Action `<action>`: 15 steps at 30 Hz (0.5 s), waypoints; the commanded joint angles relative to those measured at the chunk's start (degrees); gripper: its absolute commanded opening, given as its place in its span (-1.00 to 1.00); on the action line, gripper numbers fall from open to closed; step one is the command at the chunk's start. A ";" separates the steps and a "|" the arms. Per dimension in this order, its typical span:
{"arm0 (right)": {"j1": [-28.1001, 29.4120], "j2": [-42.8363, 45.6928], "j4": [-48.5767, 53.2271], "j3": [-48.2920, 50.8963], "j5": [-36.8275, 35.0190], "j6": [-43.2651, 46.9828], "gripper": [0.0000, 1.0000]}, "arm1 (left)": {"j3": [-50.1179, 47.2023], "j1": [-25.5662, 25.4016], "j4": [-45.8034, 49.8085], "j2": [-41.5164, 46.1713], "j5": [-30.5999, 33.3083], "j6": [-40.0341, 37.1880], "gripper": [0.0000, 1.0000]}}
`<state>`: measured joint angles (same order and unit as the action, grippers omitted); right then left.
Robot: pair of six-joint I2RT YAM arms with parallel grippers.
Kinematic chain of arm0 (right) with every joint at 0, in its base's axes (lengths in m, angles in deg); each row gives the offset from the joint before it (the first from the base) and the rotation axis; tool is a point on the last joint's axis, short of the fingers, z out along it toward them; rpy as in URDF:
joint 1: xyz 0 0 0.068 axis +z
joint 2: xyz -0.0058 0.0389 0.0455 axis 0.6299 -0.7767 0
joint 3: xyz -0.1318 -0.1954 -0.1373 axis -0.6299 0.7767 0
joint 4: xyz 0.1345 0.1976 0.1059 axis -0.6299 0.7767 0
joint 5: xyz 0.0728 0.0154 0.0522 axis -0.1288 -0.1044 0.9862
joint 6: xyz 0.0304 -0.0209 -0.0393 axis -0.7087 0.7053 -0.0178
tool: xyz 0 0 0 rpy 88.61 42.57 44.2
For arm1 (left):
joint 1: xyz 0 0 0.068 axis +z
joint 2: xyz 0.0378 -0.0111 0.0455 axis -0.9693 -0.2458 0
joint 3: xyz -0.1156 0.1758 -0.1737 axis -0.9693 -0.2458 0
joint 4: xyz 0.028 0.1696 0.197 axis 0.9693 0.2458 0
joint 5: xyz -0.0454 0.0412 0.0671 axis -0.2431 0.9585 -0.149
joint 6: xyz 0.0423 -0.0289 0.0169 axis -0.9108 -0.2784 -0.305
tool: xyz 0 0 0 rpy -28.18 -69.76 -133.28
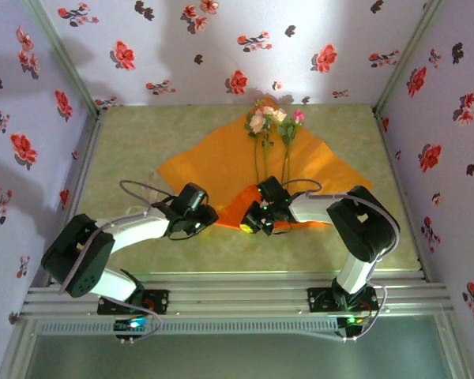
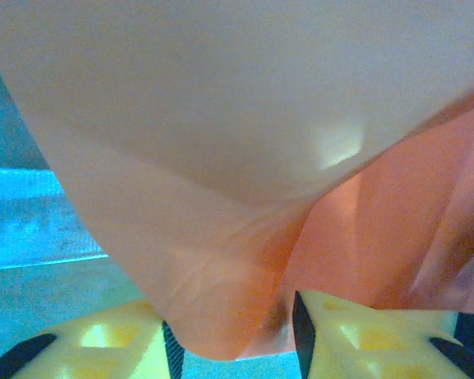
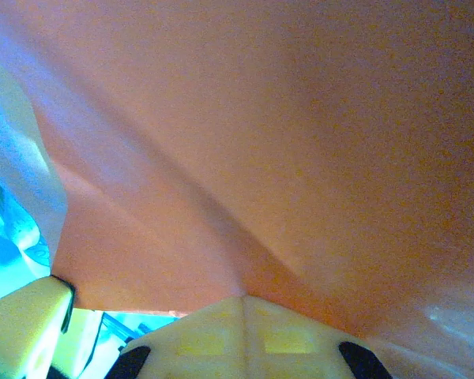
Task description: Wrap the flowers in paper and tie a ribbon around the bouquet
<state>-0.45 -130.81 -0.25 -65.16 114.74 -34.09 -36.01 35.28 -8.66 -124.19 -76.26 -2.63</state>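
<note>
Next, my left gripper pinches the orange paper [image 1: 213,166] by its drooping edge fold [image 1: 217,221] to draw that side of the paper over the flowers' stems and wrap.
The orange paper [image 1: 213,166] lies spread on the green table, its near corner lifted and folded between my two grippers. The flowers [image 1: 267,120] rest along its middle, with pink and cream blooms at the far end and stems pointing toward me. My left gripper [image 1: 209,217] is at the fold's left side. In the left wrist view its yellow fingers [image 2: 103,347] stand apart, and a drooping fold of paper [image 2: 221,158] hangs between them. My right gripper [image 1: 253,219] is shut, its tips [image 3: 245,300] pinching the paper [image 3: 261,142] at a crease.
Flower-print walls [image 1: 31,118] enclose the table [image 1: 126,142] on three sides. An aluminium rail [image 1: 237,296] runs along the near edge by the arm bases. Bare table lies left and right of the sheet. Another yellow finger [image 3: 24,324] sits at the lower left of the right wrist view.
</note>
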 commanded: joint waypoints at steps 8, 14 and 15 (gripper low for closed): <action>-1.06 -4.03 6.97 1.21 -5.69 -0.02 -1.00 | 1.06 -0.31 2.62 1.08 0.28 -3.26 -1.00; -1.06 -5.00 8.43 -0.05 -5.50 0.57 -1.00 | 9.28 -5.63 12.90 2.07 2.01 -15.91 -1.00; -1.06 -5.16 8.39 -0.13 -5.34 0.58 -1.00 | 10.90 -6.62 14.18 1.50 2.74 -18.41 -1.00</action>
<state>-0.82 -131.68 1.41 -66.49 115.76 -34.05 -29.56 31.26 -0.84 -123.29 -75.02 -11.90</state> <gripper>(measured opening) 0.063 0.038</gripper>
